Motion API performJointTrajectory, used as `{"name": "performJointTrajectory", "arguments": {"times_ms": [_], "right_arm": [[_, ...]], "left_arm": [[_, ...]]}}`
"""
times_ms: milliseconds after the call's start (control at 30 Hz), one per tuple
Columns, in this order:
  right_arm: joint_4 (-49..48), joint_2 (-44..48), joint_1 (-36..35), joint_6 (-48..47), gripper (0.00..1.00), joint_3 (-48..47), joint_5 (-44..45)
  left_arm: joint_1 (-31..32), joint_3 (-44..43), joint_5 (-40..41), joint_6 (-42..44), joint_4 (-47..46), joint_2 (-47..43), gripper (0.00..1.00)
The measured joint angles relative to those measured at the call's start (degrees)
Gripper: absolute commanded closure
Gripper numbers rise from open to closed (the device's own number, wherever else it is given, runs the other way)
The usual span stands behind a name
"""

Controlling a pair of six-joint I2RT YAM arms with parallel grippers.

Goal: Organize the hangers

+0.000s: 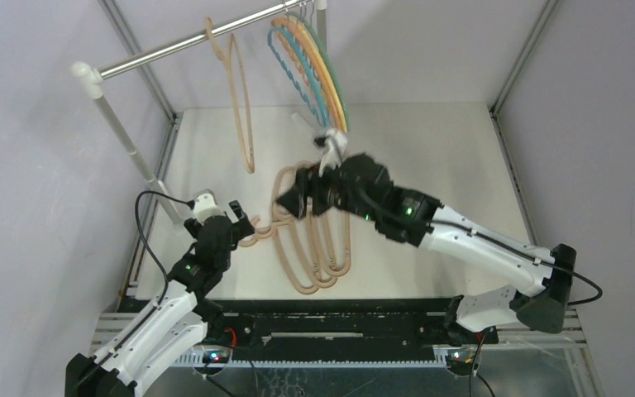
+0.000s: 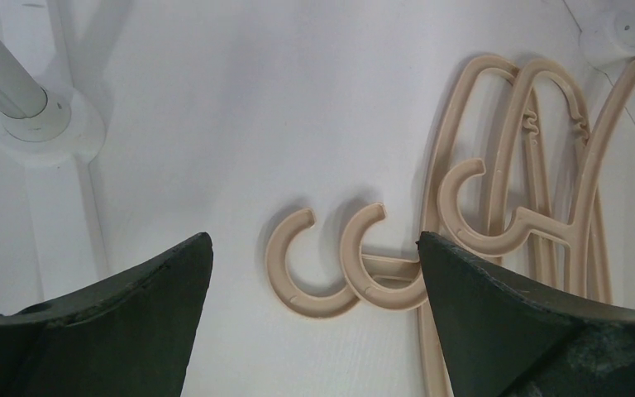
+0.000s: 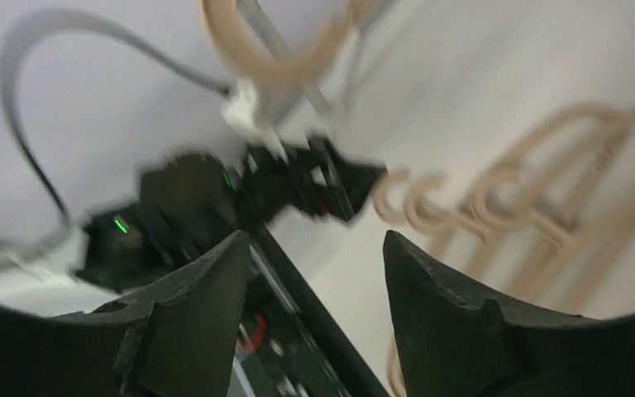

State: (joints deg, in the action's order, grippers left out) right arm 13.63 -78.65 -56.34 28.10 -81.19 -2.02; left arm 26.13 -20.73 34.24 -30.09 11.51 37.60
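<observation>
My right gripper will grab the topmost beige hanger by its body, near the rounded near end [image 1: 336, 272], so its hook stays free to hang on the bar.
Several thick beige hangers [image 1: 318, 244] lie in a pile on the white table, their hooks pointing left. One more beige hanger [image 1: 241, 107] and several thin coloured hangers [image 1: 310, 66] hang on the rail. My left gripper [image 1: 238, 218] is open and empty, low over the hook ends. In the left wrist view [image 2: 312, 237] two hooks [image 2: 310, 269] lie between its fingers [image 2: 132, 318] and the pile's bodies [image 2: 537, 165] at right. My right gripper [image 1: 288, 200] hovers above the pile, open and empty. Its view [image 3: 316, 236] is blurred and shows the hooks [image 3: 430, 207] and the left arm.
The silver rail [image 1: 174, 45] runs on white poles [image 1: 124, 136] across the back left. A pole foot [image 2: 45, 124] stands on the table just left of my left gripper. Grey walls close in both sides.
</observation>
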Motion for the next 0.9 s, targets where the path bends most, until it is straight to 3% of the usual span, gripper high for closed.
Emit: {"name": "performJointTrajectory", "arguments": {"times_ms": [167, 367, 600, 900], "right_arm": [[8.07, 2.49, -9.27, -6.23, 0.39, 10.93, 11.43], [15.02, -2.01, -11.98, -6.45, 0.41, 21.75, 17.18], [14.43, -12.28, -11.67, -5.22, 0.42, 22.36, 17.53], [10.05, -16.63, -8.15, -5.01, 0.46, 22.36, 15.37]], "left_arm": [[0.0, 0.0, 0.11, -0.07, 0.28, -0.07, 0.01], [0.0, 0.0, 0.13, -0.13, 0.76, -0.42, 0.0], [0.0, 0.0, 0.13, -0.17, 1.75, -2.08, 0.01], [0.0, 0.0, 0.15, -0.55, 2.82, -3.91, 0.01]]}}
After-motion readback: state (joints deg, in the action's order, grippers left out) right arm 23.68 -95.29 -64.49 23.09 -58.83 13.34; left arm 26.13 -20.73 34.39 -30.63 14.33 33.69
